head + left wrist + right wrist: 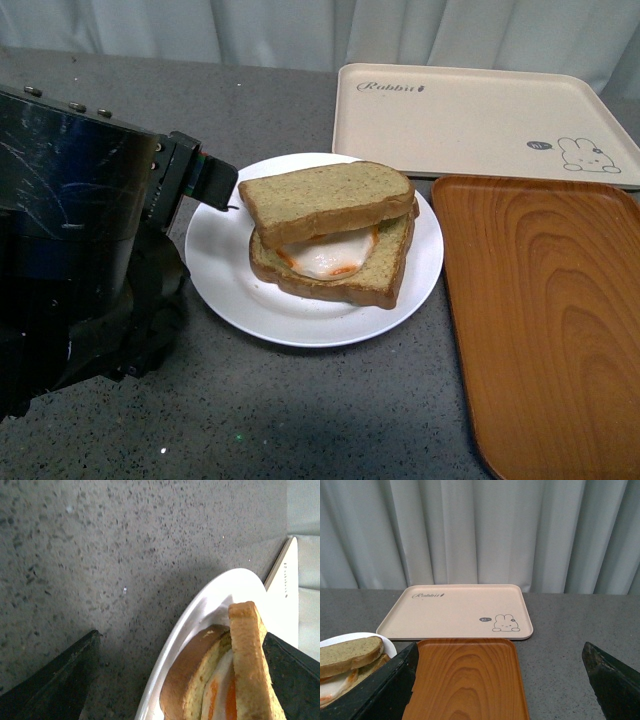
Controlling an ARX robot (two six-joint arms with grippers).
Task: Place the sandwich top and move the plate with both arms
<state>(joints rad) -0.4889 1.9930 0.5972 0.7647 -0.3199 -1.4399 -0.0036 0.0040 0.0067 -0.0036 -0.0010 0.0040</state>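
The robot's left gripper needs to keep the sandwich (330, 225) whole as the plate moves, so next it needs to grip the plate by its bare white rim (207, 262).
The sandwich top (325, 198), a plain speckled brown slice, lies slightly askew on the slice bearing a fried egg (330, 262), on the white plate (225, 275). My left arm (80, 230) stands at the plate's left edge. In the left wrist view my left gripper (180, 635) is open, with its fingers (55, 680) on either side of the plate's rim (200, 615) and the sandwich top (252, 660). My right gripper (500, 647) is open and empty above the orange tray (467, 680). It does not show in the front view.
A cream rabbit-print tray (480, 120) lies behind the plate to the right. The orange wood-grain tray (545, 320) lies right of the plate, close to its rim. The surface is a grey speckled counter (300, 420), with a pale curtain (480, 530) behind it.
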